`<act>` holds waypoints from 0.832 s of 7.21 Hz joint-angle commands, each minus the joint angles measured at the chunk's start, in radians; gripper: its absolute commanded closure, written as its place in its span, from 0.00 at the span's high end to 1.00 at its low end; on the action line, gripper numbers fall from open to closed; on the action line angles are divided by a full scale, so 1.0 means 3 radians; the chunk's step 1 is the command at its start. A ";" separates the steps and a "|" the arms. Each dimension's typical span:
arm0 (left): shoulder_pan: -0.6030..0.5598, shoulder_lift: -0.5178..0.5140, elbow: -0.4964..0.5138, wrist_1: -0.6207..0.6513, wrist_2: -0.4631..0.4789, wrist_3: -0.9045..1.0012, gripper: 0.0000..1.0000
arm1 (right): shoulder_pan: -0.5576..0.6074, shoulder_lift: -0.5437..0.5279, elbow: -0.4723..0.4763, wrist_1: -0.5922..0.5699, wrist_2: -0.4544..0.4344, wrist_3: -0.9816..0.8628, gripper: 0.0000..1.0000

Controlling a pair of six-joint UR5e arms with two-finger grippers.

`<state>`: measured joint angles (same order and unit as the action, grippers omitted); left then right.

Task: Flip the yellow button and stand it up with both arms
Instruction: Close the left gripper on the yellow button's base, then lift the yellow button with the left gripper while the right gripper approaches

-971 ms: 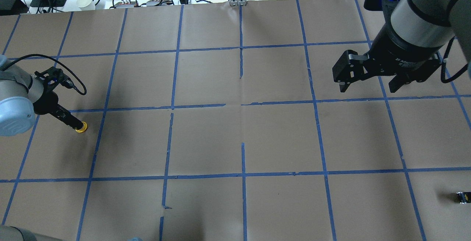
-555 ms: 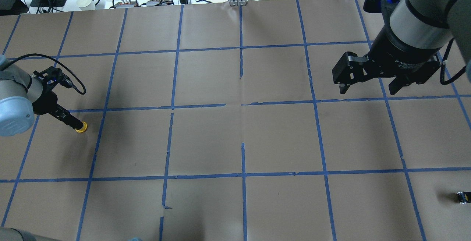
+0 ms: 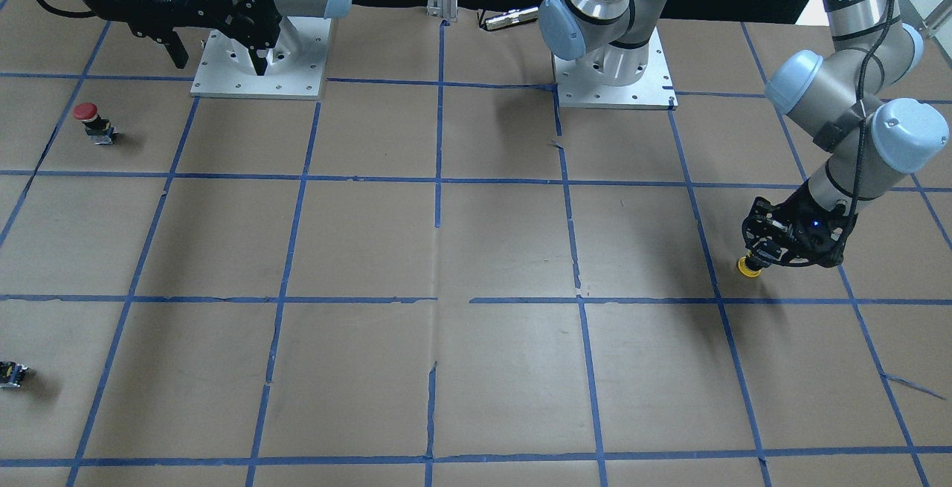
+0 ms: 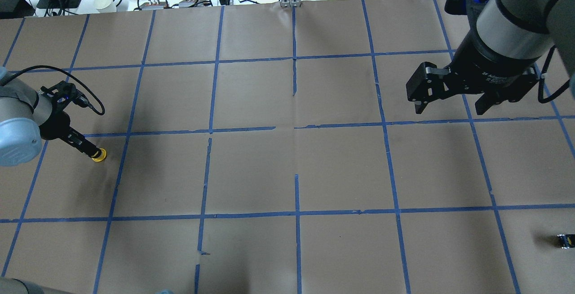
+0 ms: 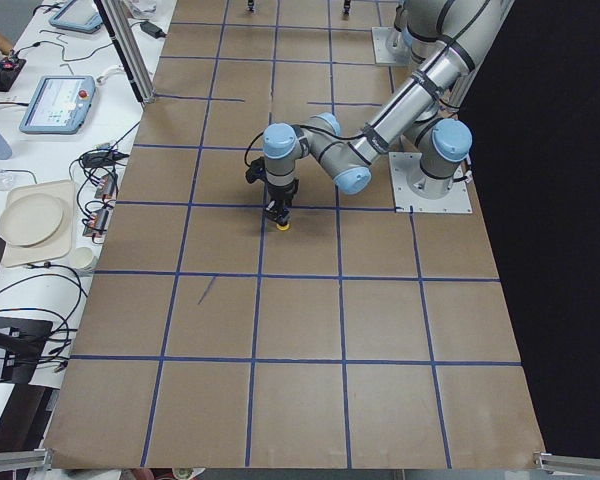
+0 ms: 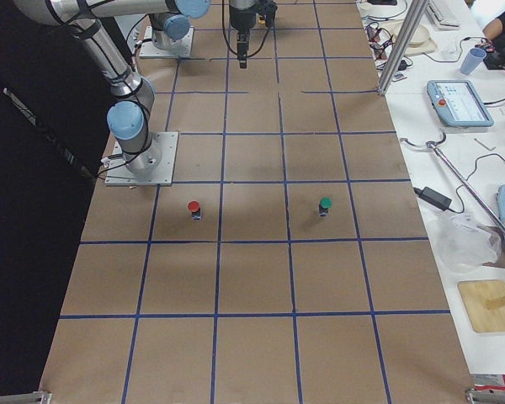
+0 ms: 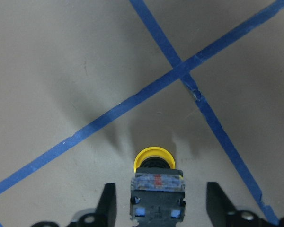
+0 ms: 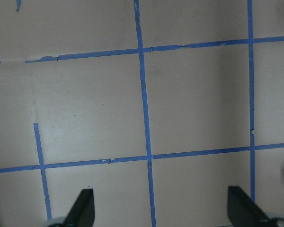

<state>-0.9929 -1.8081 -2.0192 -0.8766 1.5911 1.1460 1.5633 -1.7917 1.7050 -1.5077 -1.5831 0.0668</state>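
The button should be picked up next by its black-and-grey body [image 7: 157, 198] with my left gripper. My left gripper can then hold the yellow button [image 7: 154, 153] up for my right gripper to reach its yellow top.
The yellow button [image 7: 155, 161] stands with its yellow cap down on the brown paper and its black-grey body up, in the left part of the table [image 4: 99, 155]. It also shows in the front view [image 3: 749, 266]. My left gripper [image 7: 161, 189] points down over it. Its fingers [image 7: 110, 203] sit either side of the body with a gap on each side, so it is still partly open. My right gripper [image 4: 449, 103] hangs open and empty high over the right half, far from the button, with only taped paper under it in its wrist view [image 8: 163, 208].
A red-capped button [image 3: 89, 117] stands near the right arm's base. A green-capped button [image 6: 324, 204] stands further out. The red-capped button's black-grey body [image 4: 563, 240] shows at the near right edge, its cap out of view. Cables and plates lie beyond the far table edge.
My left gripper has stayed in place and begun to close. The right gripper stayed still and open.
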 commanded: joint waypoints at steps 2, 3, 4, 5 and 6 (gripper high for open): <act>-0.0014 0.0054 0.0002 -0.0038 0.0009 0.0000 0.21 | -0.0001 0.0000 0.0008 -0.0001 0.0000 0.0002 1.00; -0.0039 0.0156 0.0012 -0.0074 0.0004 -0.0005 0.21 | -0.0001 0.0000 0.0008 -0.0001 0.0000 0.0002 1.00; -0.0060 0.0289 0.0017 -0.0252 -0.0052 -0.0026 0.21 | -0.0001 0.0000 0.0008 -0.0011 0.0000 0.0007 1.00; -0.0075 0.0467 0.0017 -0.0506 -0.0341 -0.0051 0.21 | -0.0021 0.0005 -0.0018 -0.0001 0.0005 0.0017 1.00; -0.0202 0.0626 0.0042 -0.0894 -0.0612 -0.0305 0.19 | -0.0107 0.0010 -0.0033 0.0020 0.0086 0.0174 1.00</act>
<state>-1.0213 -1.6814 -2.0127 -1.0223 1.5015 1.1169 1.5536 -1.7904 1.7013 -1.5075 -1.5769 0.0811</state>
